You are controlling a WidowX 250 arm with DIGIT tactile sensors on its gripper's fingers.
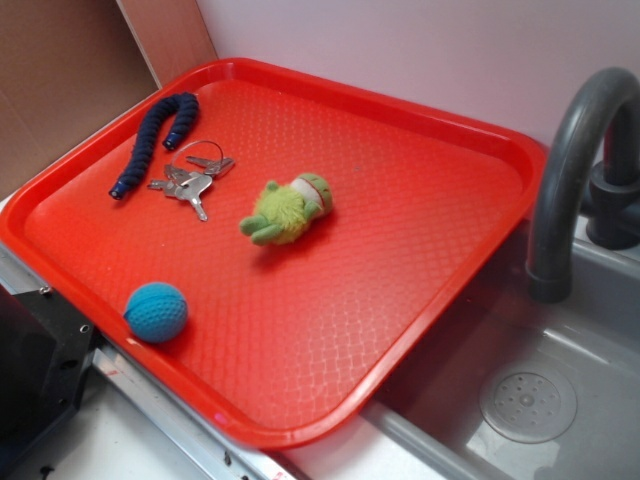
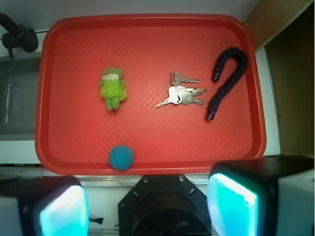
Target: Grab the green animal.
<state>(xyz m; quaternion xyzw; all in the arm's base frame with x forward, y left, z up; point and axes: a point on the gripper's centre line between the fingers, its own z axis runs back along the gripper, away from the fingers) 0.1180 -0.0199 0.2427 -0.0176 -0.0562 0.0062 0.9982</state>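
My gripper should lift the toy from the red tray, so next it should take hold of the plush green animal's fuzzy body [image 1: 283, 216].
The green animal [image 1: 285, 210], a fuzzy lime-green plush with a green head and a pale lower jaw, lies on its side near the middle of the red tray [image 1: 420, 270]. In the wrist view it [image 2: 113, 88] lies left of centre on the tray [image 2: 147, 142]. My gripper [image 2: 147, 206] is open, high above the tray's near edge and off the tray, far from the animal. Its two cyan pads [image 2: 231, 201] stand wide apart with nothing between them. The gripper is out of the exterior view.
A blue knitted ball [image 1: 156, 311] sits near the tray's front rim. A bunch of keys [image 1: 192, 180] and a dark blue curved rope toy [image 1: 155, 140] lie at the back left. A grey sink [image 1: 560, 390] with a faucet [image 1: 580, 150] is on the right.
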